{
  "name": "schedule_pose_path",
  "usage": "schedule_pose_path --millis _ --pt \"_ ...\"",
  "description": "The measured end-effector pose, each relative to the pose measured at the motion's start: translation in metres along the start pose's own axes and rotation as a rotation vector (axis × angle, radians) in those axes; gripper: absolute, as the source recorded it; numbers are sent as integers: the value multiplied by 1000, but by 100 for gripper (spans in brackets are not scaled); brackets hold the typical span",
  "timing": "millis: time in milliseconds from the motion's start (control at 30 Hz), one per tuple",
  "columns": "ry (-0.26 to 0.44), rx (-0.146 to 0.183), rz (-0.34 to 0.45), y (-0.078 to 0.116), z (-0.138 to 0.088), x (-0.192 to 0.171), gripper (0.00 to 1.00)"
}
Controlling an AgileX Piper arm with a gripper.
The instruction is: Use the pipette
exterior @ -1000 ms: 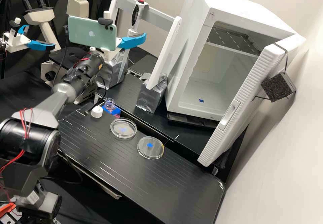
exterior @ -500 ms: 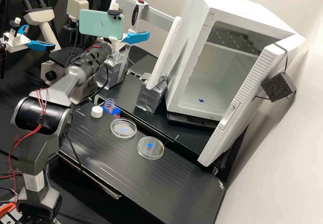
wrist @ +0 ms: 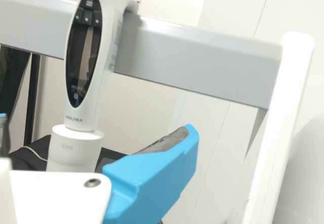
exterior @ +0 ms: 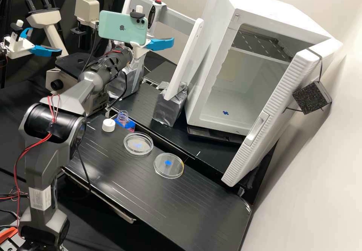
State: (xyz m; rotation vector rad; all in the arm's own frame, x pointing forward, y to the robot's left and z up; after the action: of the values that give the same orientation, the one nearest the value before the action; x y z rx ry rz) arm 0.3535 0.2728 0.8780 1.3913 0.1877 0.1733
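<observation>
Next, my gripper grabs the pipette by its wide white lower body, which leaves its display and buttons free for pipetting.
The gripper is raised at the pipette rack, one blue finger showing beside the phone in the high view. In the wrist view the gripper is open, its fingers wide apart. A white pipette with a dark display and red top hangs upright on the rack's grey crossbar. Seen from the wrist, the pipette stands beyond the gap between the fingers, not gripped. An uncapped bottle with pinkish contents stands at the bench, its white cap beside it. Two clear dishes lie nearby.
The rack's white upright rises from a silver-taped block. Right of it stands a white incubator, its door swung open. A phone is mounted above the gripper. A microscope is at the left.
The arm has swung rightward, carrying the gripper and phone toward the pipette; the shift was smaller over the last half second. Bottle, cap and dishes have stayed put.
</observation>
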Motion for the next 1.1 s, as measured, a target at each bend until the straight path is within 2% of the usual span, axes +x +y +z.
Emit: schedule_pose_path --millis 1100 --pt "-17 6 -2 0 6 3 0"
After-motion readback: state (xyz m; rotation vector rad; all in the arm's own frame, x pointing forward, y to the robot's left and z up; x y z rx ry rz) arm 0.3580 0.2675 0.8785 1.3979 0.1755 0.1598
